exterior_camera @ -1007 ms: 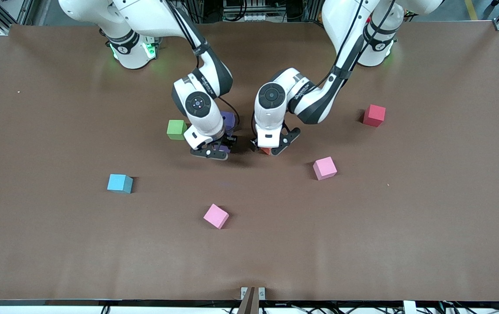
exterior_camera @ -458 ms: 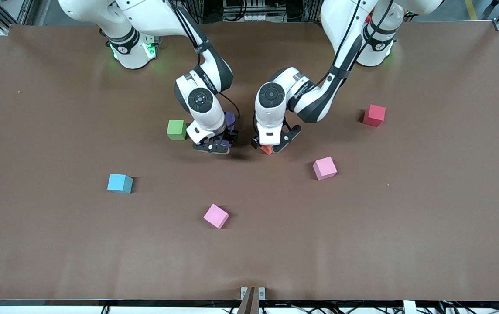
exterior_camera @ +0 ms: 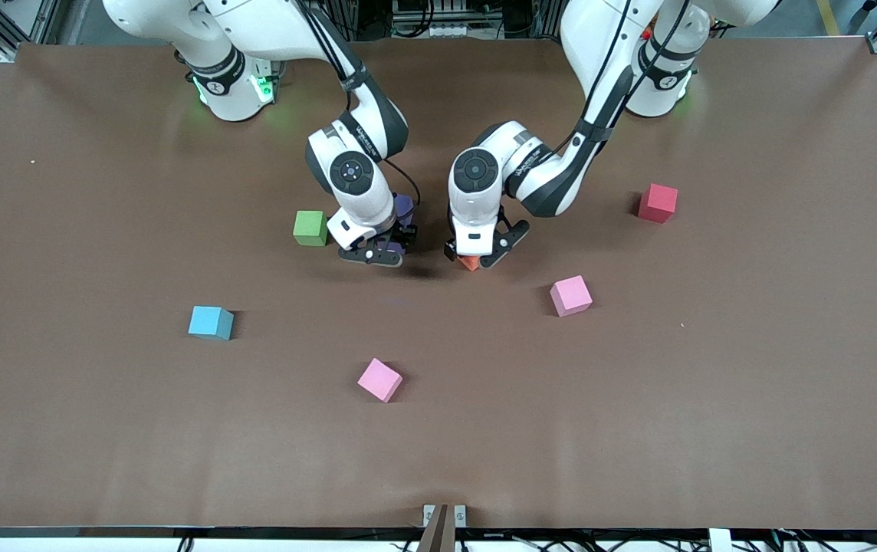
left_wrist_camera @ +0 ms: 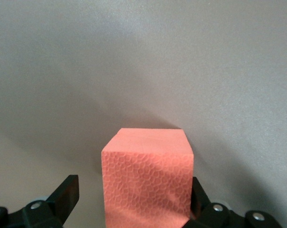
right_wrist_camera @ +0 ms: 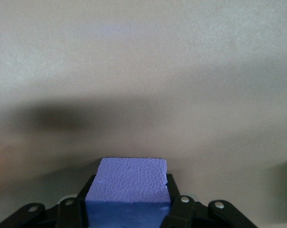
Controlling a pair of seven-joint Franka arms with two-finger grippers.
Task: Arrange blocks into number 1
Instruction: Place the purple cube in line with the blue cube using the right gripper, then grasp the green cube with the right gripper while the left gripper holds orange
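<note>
My fingers reach down low beside the orange block (exterior_camera: 470,264) (left_wrist_camera: 148,175), so my left gripper closes on the orange block next.
My right gripper (exterior_camera: 372,254) is shut on a purple block (exterior_camera: 386,247), low over the table. In the right wrist view both fingers press the sides of this purple block (right_wrist_camera: 126,178). A second purple block (exterior_camera: 405,205) lies just past it toward the robots' bases, partly hidden by the right arm. A green block (exterior_camera: 310,228) sits beside them toward the right arm's end. My left gripper (exterior_camera: 477,257) stands open around an orange block (exterior_camera: 470,264) on the table. In the left wrist view the orange block (left_wrist_camera: 148,175) touches one finger and stands clear of the other.
A pink block (exterior_camera: 570,295) lies nearer the front camera, toward the left arm's end. A red block (exterior_camera: 658,202) lies farther toward that end. A cyan block (exterior_camera: 210,322) and another pink block (exterior_camera: 379,379) lie nearer the camera.
My right gripper has carried the purple block a little toward the second purple block. My left gripper has shifted slightly around the orange block.
</note>
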